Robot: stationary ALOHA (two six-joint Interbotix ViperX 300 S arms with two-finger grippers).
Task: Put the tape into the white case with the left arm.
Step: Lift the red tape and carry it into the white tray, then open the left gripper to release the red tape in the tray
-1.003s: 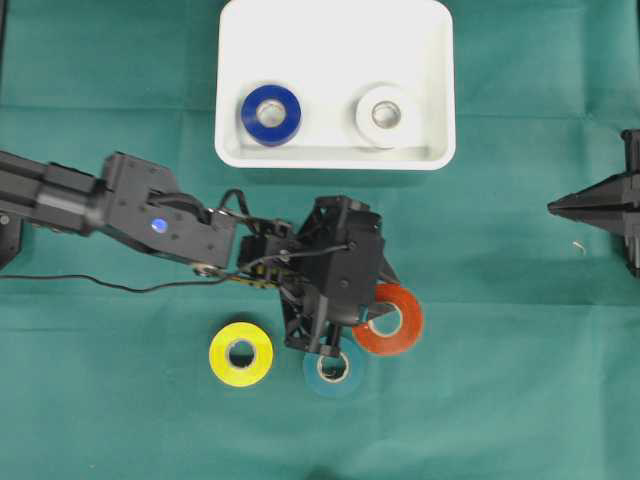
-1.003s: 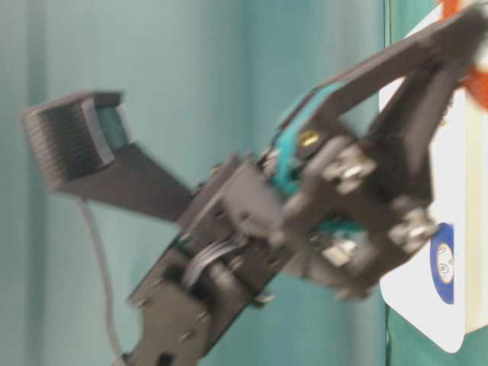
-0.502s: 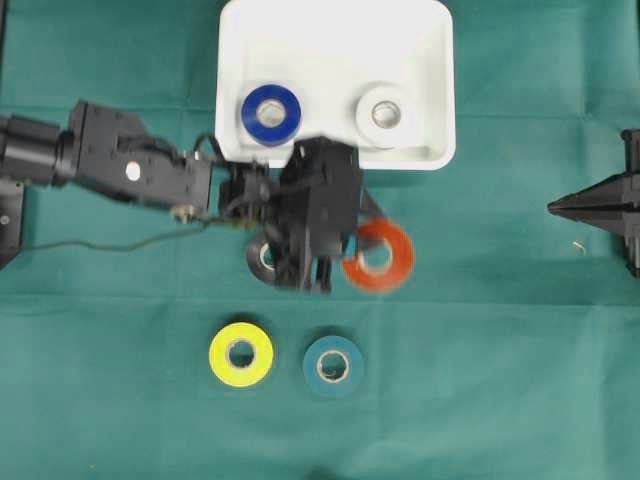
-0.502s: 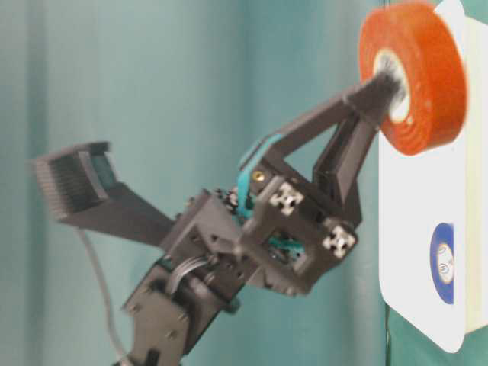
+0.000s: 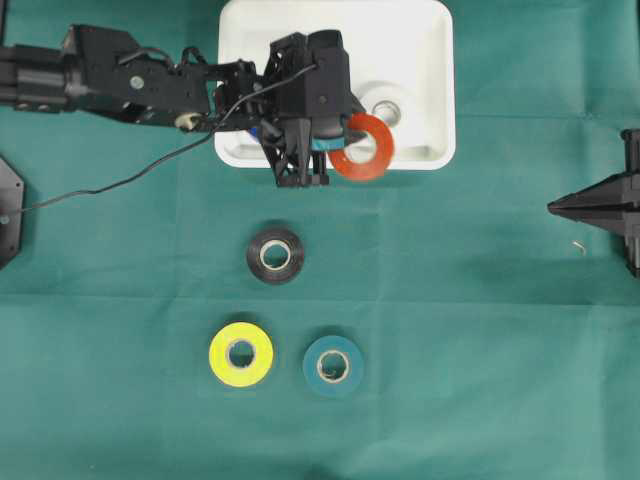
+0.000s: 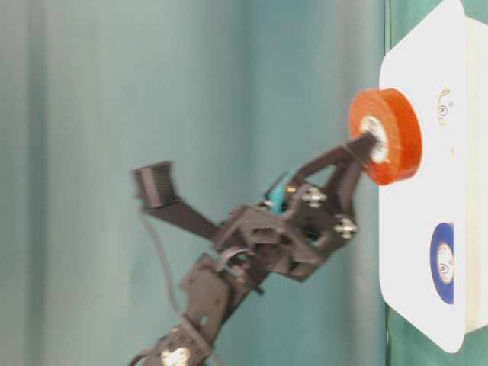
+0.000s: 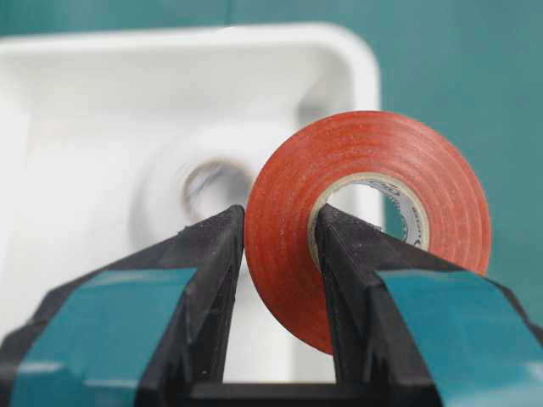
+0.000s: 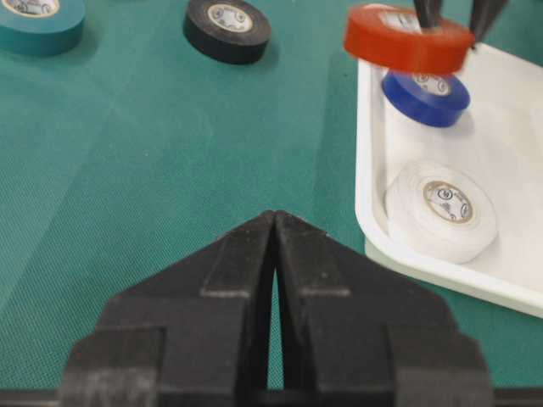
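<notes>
The red tape roll [image 5: 362, 147] still hangs above the white case, so it comes down into the case, before my left gripper releases it.
My left gripper [image 5: 348, 140] is shut on a red tape roll [image 5: 362, 147], one finger inside the core and one outside its wall [image 7: 280, 254]. The roll hangs in the air above the front rim of the white case [image 5: 440, 60], held flat, its round face to the camera in the left wrist view with the case [image 7: 102, 68] behind it. A white roll [image 5: 385, 108] lies in the case. So does a blue roll [image 8: 424, 95], which the arm hides from overhead. The red roll [image 8: 407, 38] hovers just above the blue one in the right wrist view.
A black roll [image 5: 275, 255], a yellow roll [image 5: 241, 353] and a teal roll [image 5: 333, 365] lie on the green cloth below the case. My right gripper [image 5: 552, 207] rests shut at the right edge, its fingers [image 8: 254, 254] together over bare cloth.
The left gripper has carried the red roll level toward the case, uncovering the black roll. The right arm has stayed still.
</notes>
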